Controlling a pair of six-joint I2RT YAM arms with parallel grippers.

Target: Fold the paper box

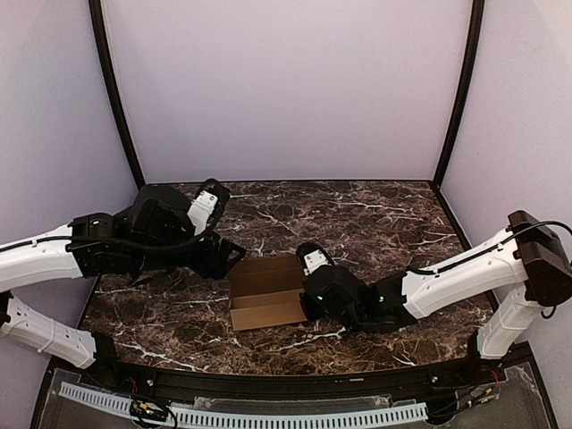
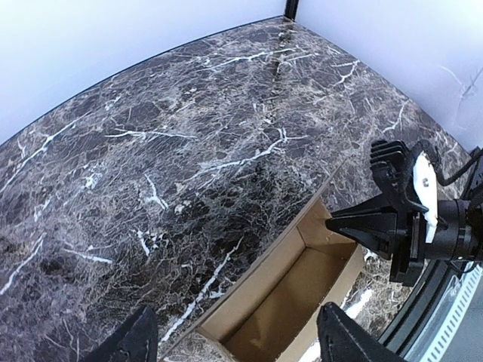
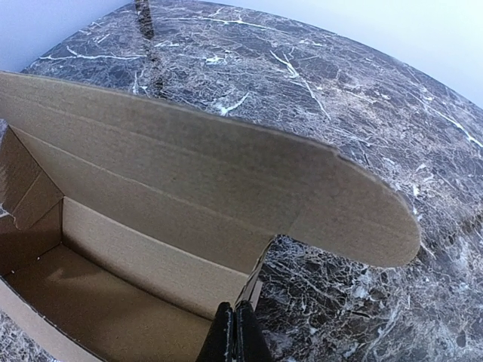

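The long lid flap point(image 3: 226, 166) needs to be folded closed over the open tray, so my left gripper needs to grab the flap by its free edge point(image 3: 98, 92) next.
The paper box point(image 1: 266, 293) is a tan oblong carton lying open-side-up on the dark marble table point(image 1: 384, 214). Its long lid flap point(image 3: 226, 166), with a rounded tab at one end, stands back from the open tray point(image 2: 302, 290). My left gripper point(image 1: 231, 255) hovers just off the box's left end. Its jaws stand wide apart point(image 2: 238, 341), above the near end of the tray, and hold nothing. My right gripper point(image 1: 308, 295) sits at the box's right end. Its fingers point(image 3: 235, 332) are pressed together on the short end wall, one inside and one outside, as the left wrist view point(image 2: 333, 224) also shows.
Pale walls enclose the table on three sides, with black posts point(image 1: 456, 89) in the back corners. A black rail with a white toothed strip point(image 1: 268, 413) runs along the near edge. Both arm bases stand at the lower corners.
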